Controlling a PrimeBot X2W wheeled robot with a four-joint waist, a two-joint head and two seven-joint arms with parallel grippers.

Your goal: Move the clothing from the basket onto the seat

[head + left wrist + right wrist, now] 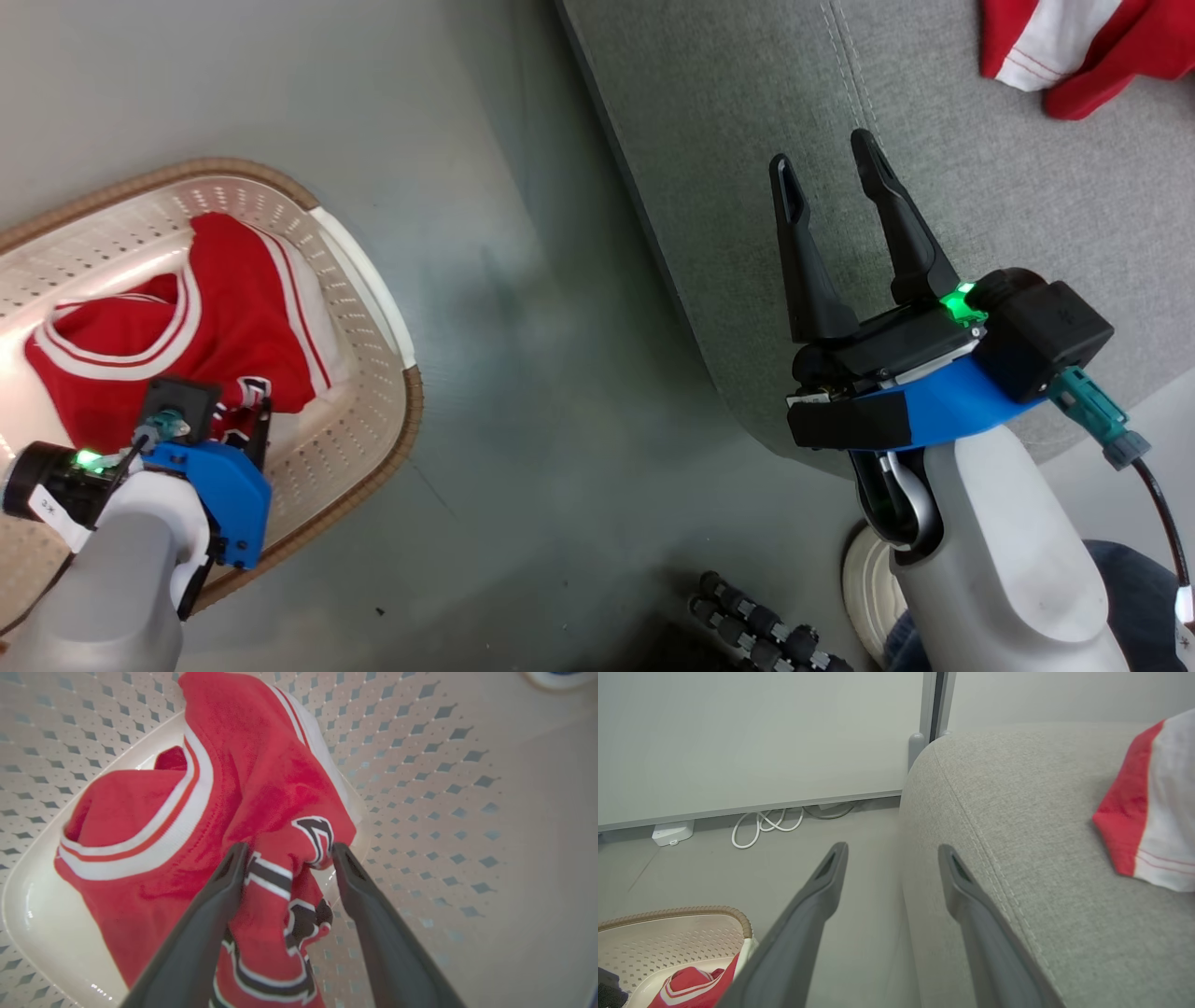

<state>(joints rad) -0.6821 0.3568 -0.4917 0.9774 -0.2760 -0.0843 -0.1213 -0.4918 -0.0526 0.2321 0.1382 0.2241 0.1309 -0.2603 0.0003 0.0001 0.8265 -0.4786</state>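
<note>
I should next use my left gripper to grab the jersey by its lettered fold [248, 394], and then move the jersey out of the basket onto the grey seat [747, 140].
The red jersey [224, 317] with white trim lies crumpled in the cream perforated basket [369, 280] on the floor at the left. My left gripper [245, 411] reaches down into the basket. In the left wrist view it [287, 854] is open, its fingers [219, 896] astride the jersey's [261, 793] fold of black-and-white lettering. The red shorts [1074, 47] with a white band rest on the grey seat [747, 140] at the far right. My right gripper [823, 154] hovers open and empty over the seat's near edge, well short of the shorts [1153, 807].
Bare grey floor [523, 327] separates the basket from the seat [1017, 812]. White cables [766, 823] and a small white box [672, 833] lie along the wall behind. A black ribbed object [756, 625] sits on the floor near my base.
</note>
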